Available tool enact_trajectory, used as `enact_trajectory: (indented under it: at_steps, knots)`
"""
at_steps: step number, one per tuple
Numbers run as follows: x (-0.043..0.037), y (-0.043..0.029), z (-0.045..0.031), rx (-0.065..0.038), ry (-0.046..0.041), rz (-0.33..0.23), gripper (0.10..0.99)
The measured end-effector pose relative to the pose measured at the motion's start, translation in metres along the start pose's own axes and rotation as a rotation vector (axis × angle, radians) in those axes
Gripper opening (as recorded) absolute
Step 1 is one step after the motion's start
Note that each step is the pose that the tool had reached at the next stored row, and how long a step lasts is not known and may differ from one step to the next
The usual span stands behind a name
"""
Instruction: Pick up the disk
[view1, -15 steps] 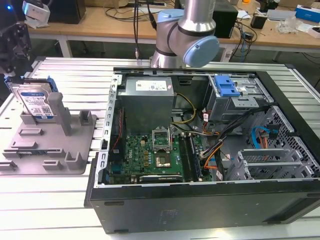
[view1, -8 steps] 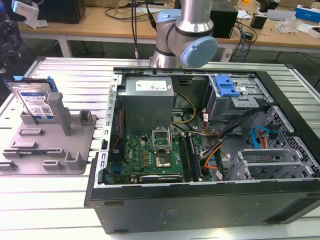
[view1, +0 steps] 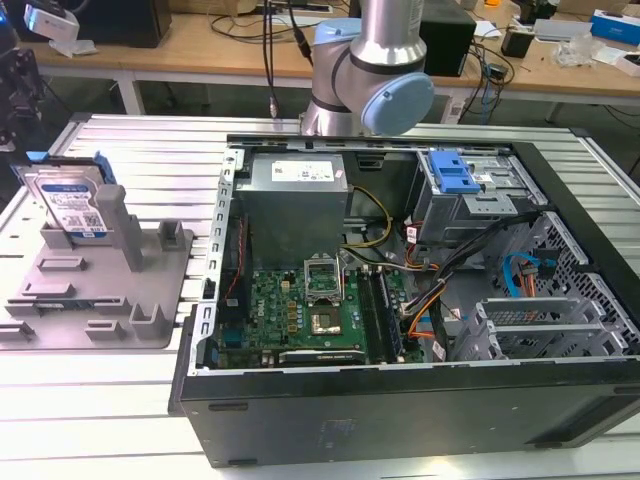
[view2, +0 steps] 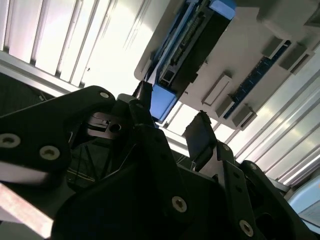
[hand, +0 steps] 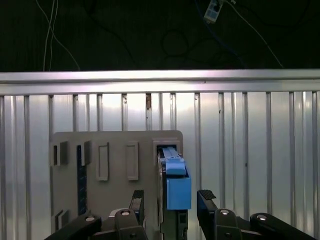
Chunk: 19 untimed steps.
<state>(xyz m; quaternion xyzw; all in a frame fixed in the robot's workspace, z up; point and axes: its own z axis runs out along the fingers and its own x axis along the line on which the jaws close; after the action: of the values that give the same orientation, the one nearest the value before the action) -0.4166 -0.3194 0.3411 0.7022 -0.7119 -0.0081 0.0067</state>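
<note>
My gripper needs to go lower before it closes on the disk, because its fingers are above the disk's top edge in the grey holder block (view1: 100, 290) in the exterior view and would miss.
The disk (view1: 68, 200) stands on edge in the grey holder block (view1: 100, 290) at the exterior view's left, silver with a white-and-blue label and blue side rails. In both wrist views I look down along my gripper (hand: 171, 200) at the disk's blue-railed edge (hand: 176, 182), which lines up between the two black fingers (hand: 137, 200). The fingers are spread and touch nothing. In the second wrist view the gripper (view2: 172, 107) hangs apart from the disk (view2: 190, 45) and the holder block (view2: 250, 60).
An open computer case (view1: 400, 300) with a motherboard, cables and a blue-latched drive cage (view1: 470, 190) sits at the exterior view's right. The arm's joints (view1: 370, 70) rise behind it. Everything rests on a ribbed metal table (view1: 100, 400).
</note>
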Motion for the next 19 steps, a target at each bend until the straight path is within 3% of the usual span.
enact_trajectory:
  at_steps: [5,10,19]
  knots:
    - [-0.0042,0.0003,0.0069,0.000,0.0000,-0.003,0.545]
    - [-0.0042,0.0005,0.0084,0.000,0.0000,-0.003,0.545]
    - [-0.0042,0.0012,0.0184,0.000,0.0002,-0.003,0.545]
